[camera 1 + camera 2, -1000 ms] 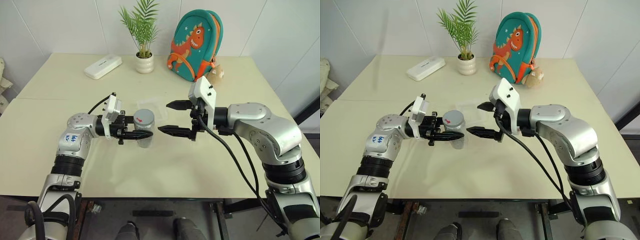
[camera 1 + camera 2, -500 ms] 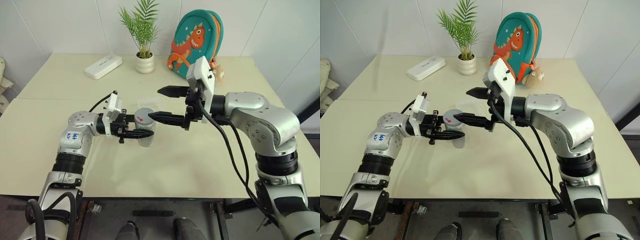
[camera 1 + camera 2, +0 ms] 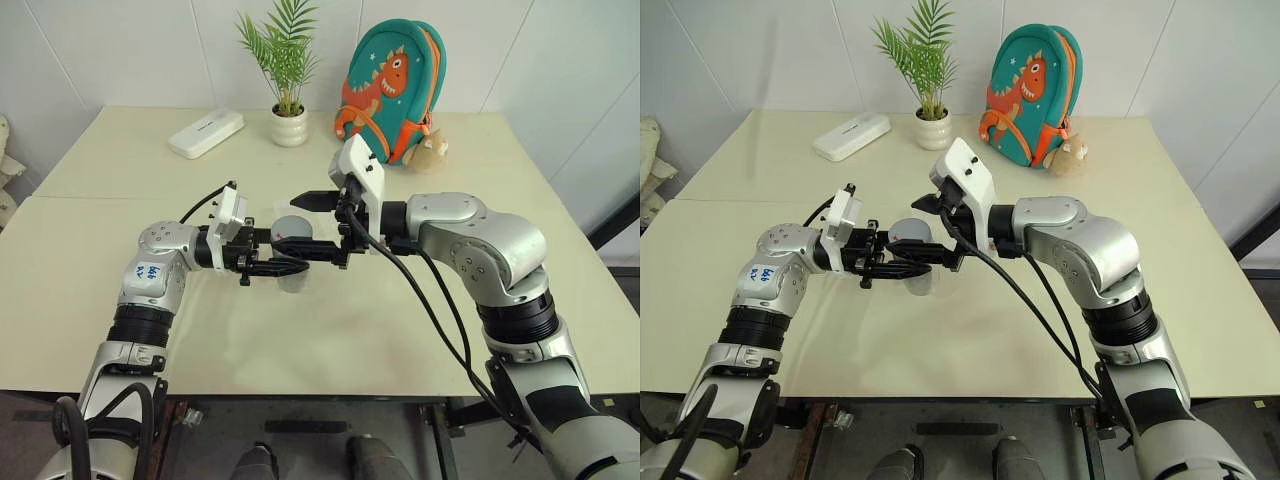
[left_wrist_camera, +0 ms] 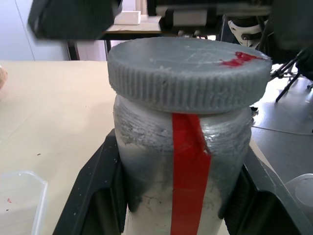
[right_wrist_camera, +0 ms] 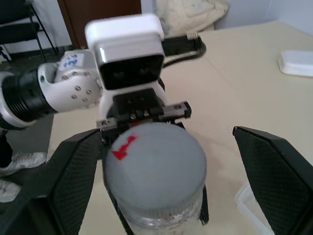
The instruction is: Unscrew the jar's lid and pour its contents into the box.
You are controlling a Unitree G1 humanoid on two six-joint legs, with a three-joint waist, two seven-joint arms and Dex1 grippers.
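Observation:
My right fingers should close and catch the grey lid (image 5: 156, 156).
My left gripper (image 3: 284, 264) is shut on the jar (image 4: 183, 161) and holds it upright above the middle of the table. The jar is clear and cloudy, with a red stripe down its side. Its grey lid (image 5: 156, 156), with a small red mark on top, sits on the jar. My right gripper (image 5: 173, 171) is open, one finger on each side of the lid, both apart from it. A corner of the clear box (image 4: 19, 200) lies on the table close to the jar. I cannot make out the contents through the cloudy wall.
At the back of the table stand a white oblong case (image 3: 206, 132), a white plant pot (image 3: 289, 126) with a palm, a teal dinosaur backpack (image 3: 390, 90) and a small plush toy (image 3: 432, 150).
My right gripper has moved left to the jar and its open fingers now flank the lid. The left gripper and the jar have stayed in place.

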